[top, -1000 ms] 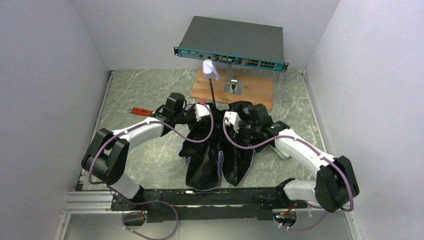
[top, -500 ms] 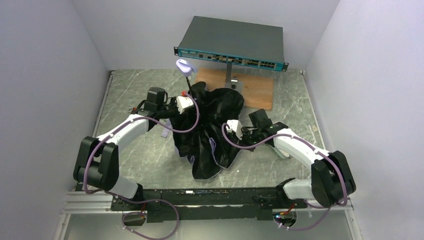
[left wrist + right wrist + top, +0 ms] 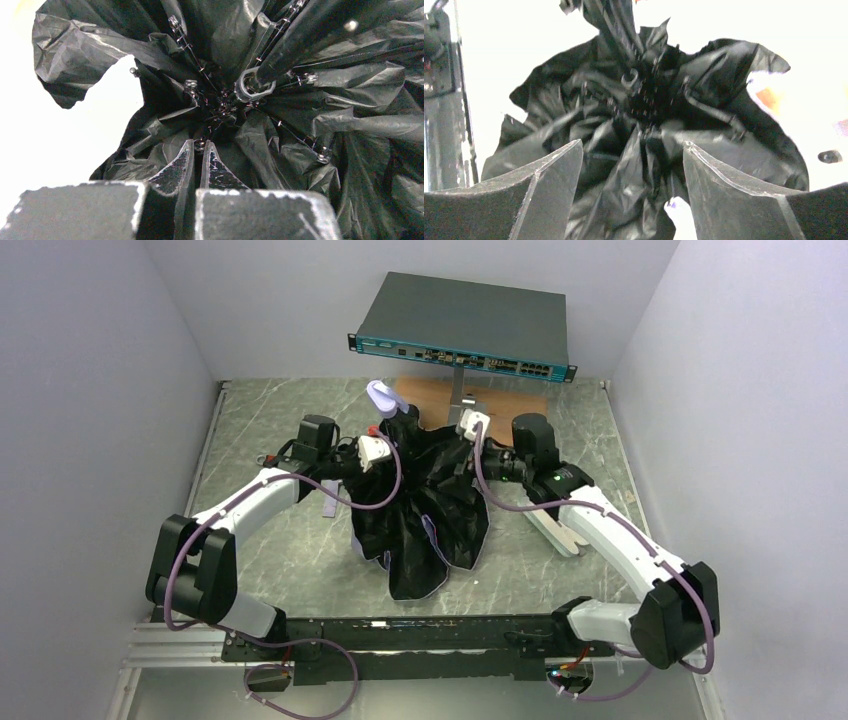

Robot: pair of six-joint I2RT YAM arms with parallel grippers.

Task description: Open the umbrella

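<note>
The umbrella's ribs must stay free to open, so I should next grab the umbrella (image 3: 425, 510) by its black stem near the grey runner ring with my right gripper.
The umbrella (image 3: 425, 510) sits half collapsed in the middle of the table, a heap of black lining with pale edges showing. Its lavender handle (image 3: 383, 395) sticks up at the back left. My left gripper (image 3: 392, 447) reaches in from the left; in the left wrist view it (image 3: 199, 145) is shut on a thin metal rib joint among the folds (image 3: 325, 115), below the grey runner ring (image 3: 255, 85). My right gripper (image 3: 455, 440) is at the back right of the canopy. Its jaws (image 3: 633, 143) stand wide open, with loose fabric (image 3: 634, 100) between them, untouched.
A network switch (image 3: 460, 325) stands on a post over a wooden board (image 3: 515, 400) at the back. A pale oblong thing (image 3: 555, 530) lies on the marble table (image 3: 270, 540) under my right forearm. Grey walls close in on both sides.
My right gripper has opened, let go of the fabric and moved from the umbrella's front right to its back right. The canopy has sagged lower. The left arm has held still over the last half second.
</note>
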